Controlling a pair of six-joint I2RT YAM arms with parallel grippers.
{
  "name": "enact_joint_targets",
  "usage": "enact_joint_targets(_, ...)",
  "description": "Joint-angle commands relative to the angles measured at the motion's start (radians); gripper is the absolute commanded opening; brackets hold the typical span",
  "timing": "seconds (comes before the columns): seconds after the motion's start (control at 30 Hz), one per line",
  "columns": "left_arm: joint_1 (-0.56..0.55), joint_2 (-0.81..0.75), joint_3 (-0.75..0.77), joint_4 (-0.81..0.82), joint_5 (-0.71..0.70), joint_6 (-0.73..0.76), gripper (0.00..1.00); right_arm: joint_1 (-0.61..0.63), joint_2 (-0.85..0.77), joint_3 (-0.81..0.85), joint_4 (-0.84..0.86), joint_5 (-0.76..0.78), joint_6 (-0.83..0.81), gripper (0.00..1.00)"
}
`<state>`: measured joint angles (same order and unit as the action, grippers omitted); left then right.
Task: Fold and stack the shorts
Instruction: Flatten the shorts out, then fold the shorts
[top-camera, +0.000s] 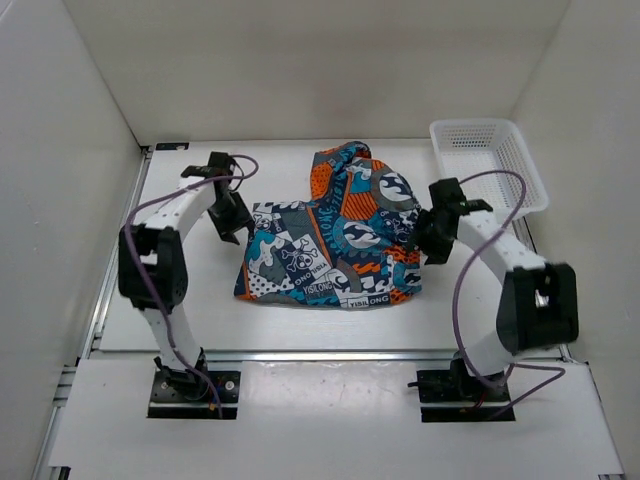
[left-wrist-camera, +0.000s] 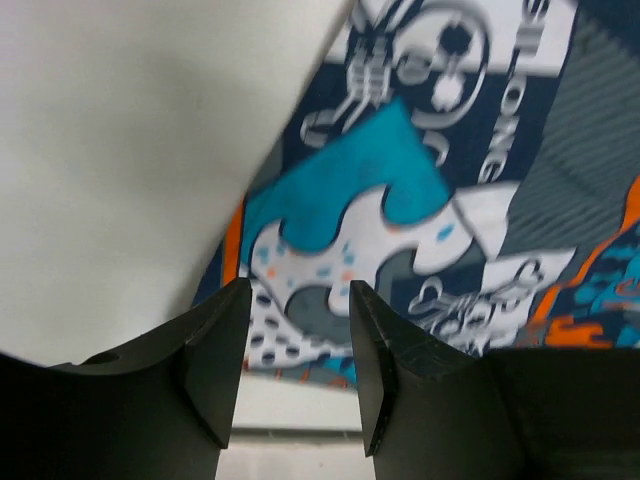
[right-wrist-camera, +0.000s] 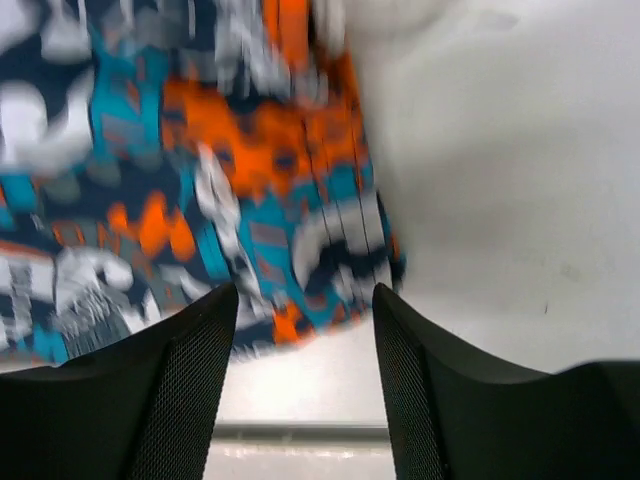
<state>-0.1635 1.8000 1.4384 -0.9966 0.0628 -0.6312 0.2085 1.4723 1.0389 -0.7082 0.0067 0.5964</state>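
Note:
The shorts' near corner on the basket side is the part my right gripper should grip next. Then both grippers can spread the shorts for folding.
The shorts, in a teal, orange, navy and white comic print, lie spread in the middle of the table, with a bunched part at the back. My left gripper hovers at their left edge, open and empty; the left wrist view shows the print past the open fingers. My right gripper hovers at their right edge, open and empty; the right wrist view shows the shorts' corner, blurred, between and beyond its fingers.
A white plastic mesh basket stands at the back right, close behind the right arm. White walls close in the table on the left, back and right. A metal rail runs along the near edge.

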Motion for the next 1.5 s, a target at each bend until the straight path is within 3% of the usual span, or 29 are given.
enact_joint_targets(0.0, -0.005, 0.030, 0.115, -0.016, -0.046, 0.048, 0.55, -0.014, 0.080, 0.130, 0.009, 0.088, -0.046, 0.62)
enact_joint_targets(0.13, -0.005, -0.111, 0.036, -0.016, -0.115, 0.039, 0.55, -0.004, -0.114, 0.006, 0.041, 0.098, -0.044, 0.69)
enact_joint_targets(0.27, -0.005, -0.249, -0.152, -0.016, -0.135, -0.017, 0.52, -0.015, -0.239, -0.114, 0.021, 0.072, -0.008, 0.69)
enact_joint_targets(0.43, -0.005, -0.372, -0.389, 0.062, -0.012, -0.099, 0.54, -0.024, -0.368, -0.287, 0.053, -0.022, 0.081, 0.65)
enact_joint_targets(0.63, -0.014, -0.334, -0.535, 0.170, 0.081, -0.128, 0.58, -0.035, -0.383, -0.430, 0.167, -0.108, 0.143, 0.67)
enact_joint_targets(0.83, -0.014, -0.219, -0.512, 0.227, 0.048, -0.128, 0.56, -0.046, -0.308, -0.465, 0.308, -0.148, 0.178, 0.67)
enact_joint_targets(0.93, -0.014, -0.151, -0.500, 0.253, 0.048, -0.119, 0.50, -0.046, -0.248, -0.465, 0.363, -0.148, 0.178, 0.64)
enact_joint_targets(1.07, -0.014, -0.093, -0.477, 0.271, 0.048, -0.119, 0.39, -0.055, -0.153, -0.455, 0.404, -0.122, 0.178, 0.56)
enact_joint_targets(1.13, -0.014, -0.084, -0.464, 0.271, 0.037, -0.119, 0.29, -0.055, -0.127, -0.430, 0.418, -0.122, 0.178, 0.39)
enact_joint_targets(1.17, -0.014, -0.083, -0.448, 0.271, 0.037, -0.110, 0.12, -0.055, -0.109, -0.430, 0.427, -0.113, 0.178, 0.32)
enact_joint_targets(1.2, -0.014, -0.071, -0.437, 0.271, 0.037, -0.110, 0.10, -0.055, -0.109, -0.412, 0.427, -0.102, 0.166, 0.16)
enact_joint_targets(1.27, -0.014, -0.071, -0.386, 0.271, 0.051, -0.090, 0.10, -0.055, -0.098, -0.343, 0.388, -0.084, 0.152, 0.03)
enact_joint_targets(1.33, -0.004, -0.091, -0.331, 0.221, 0.051, -0.090, 0.10, -0.055, -0.098, -0.266, 0.337, -0.062, 0.119, 0.00)
enact_joint_targets(1.47, 0.015, -0.198, -0.042, 0.089, 0.015, -0.081, 0.10, -0.055, -0.135, -0.009, 0.187, -0.025, 0.048, 0.00)
